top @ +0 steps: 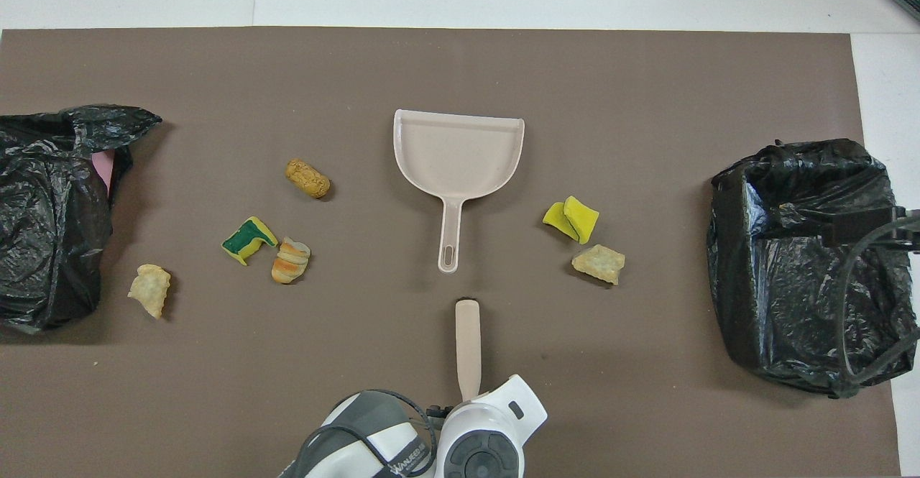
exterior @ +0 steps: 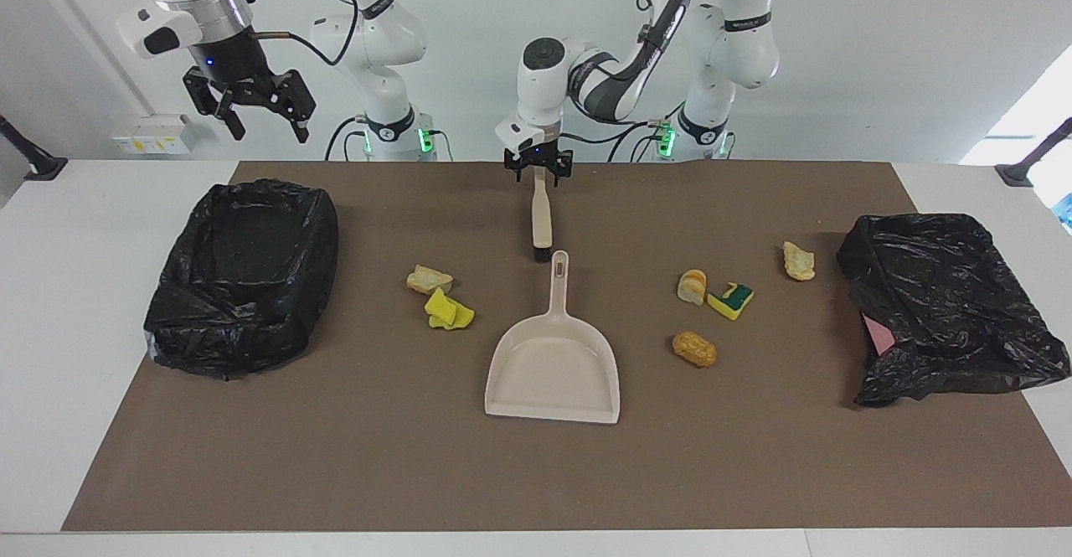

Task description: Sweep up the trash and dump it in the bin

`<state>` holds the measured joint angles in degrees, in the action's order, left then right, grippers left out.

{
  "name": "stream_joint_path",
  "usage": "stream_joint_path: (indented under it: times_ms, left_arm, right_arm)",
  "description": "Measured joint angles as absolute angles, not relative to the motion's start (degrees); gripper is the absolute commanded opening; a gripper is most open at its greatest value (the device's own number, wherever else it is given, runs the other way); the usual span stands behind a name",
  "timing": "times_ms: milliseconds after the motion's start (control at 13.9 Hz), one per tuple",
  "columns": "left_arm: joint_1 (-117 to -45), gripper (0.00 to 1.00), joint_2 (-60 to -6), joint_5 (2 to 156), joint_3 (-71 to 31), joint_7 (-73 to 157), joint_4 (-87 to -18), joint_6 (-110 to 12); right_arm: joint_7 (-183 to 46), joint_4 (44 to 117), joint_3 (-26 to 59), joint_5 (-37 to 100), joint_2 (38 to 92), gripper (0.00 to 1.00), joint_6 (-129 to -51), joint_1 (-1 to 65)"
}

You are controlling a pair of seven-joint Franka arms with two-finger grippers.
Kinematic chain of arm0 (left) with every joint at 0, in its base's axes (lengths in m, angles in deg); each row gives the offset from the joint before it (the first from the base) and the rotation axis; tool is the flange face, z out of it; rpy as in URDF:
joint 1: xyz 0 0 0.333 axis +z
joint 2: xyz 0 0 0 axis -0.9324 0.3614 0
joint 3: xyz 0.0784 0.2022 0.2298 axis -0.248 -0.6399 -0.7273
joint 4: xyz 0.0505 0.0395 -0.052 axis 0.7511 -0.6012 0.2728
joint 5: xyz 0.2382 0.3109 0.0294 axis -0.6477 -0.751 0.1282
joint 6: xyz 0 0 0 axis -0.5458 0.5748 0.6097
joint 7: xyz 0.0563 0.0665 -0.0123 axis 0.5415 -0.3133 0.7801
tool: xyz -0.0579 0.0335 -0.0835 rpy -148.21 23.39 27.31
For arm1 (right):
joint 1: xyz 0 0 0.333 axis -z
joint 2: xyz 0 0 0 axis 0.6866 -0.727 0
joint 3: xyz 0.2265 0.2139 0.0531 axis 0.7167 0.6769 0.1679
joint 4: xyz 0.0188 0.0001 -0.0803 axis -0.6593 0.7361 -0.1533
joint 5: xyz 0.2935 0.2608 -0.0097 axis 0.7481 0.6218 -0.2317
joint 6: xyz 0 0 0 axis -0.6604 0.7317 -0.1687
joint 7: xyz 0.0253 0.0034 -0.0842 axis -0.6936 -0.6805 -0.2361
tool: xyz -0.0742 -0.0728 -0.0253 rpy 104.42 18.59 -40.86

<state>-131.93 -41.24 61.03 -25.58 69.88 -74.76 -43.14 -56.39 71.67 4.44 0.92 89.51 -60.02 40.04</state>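
Next, my right gripper grabs the beige dustpan by its narrow handle (top: 450, 235), since the dustpan's pan spreads too wide for the fingers.
My left gripper (exterior: 538, 173) is closing on the handle end of the beige brush (exterior: 541, 222), whose black bristles rest on the mat just nearer the robots than the dustpan's handle. The brush also shows in the overhead view (top: 467, 345). The beige dustpan (exterior: 553, 364) (top: 458, 154) lies flat mid-table. A tan lump (exterior: 429, 279) and yellow sponge pieces (exterior: 448, 312) lie beside it toward the right arm's end. A bread roll (exterior: 692, 286), a green-faced sponge (exterior: 730, 301), an orange lump (exterior: 694, 348) and a tan lump (exterior: 799, 260) lie toward the left arm's end. My right gripper (exterior: 251, 105) hangs open, raised over the bin.
An open bin lined with a black bag (exterior: 243, 276) (top: 805, 262) stands at the right arm's end. A crumpled black bag (exterior: 946, 306) (top: 50, 212) with something pink under it lies at the left arm's end. A brown mat (exterior: 536, 473) covers the table.
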Motion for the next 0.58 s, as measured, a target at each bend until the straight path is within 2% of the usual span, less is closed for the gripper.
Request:
stream_joint_path:
  times_ms: [144, 361, 577]
  left_arm:
    - [-131.9, 0.0, -41.3, 61.0, -25.9, 69.9, -74.6, -42.9]
    - [-131.4, 0.0, -41.5, 61.0, -26.4, 69.9, -73.9, -40.8]
    - [-128.9, 0.0, -42.7, 61.0, -27.4, 69.8, -70.7, -32.6]
  right_arm:
    - [-56.5, 71.7, 4.4, 0.9, 89.5, 1.0, -60.0, 40.2]
    - [-56.6, 71.7, 4.4, 0.9, 89.5, 1.0, -60.0, 40.6]
    - [-56.6, 71.7, 4.4, 0.9, 89.5, 1.0, -60.0, 40.7]
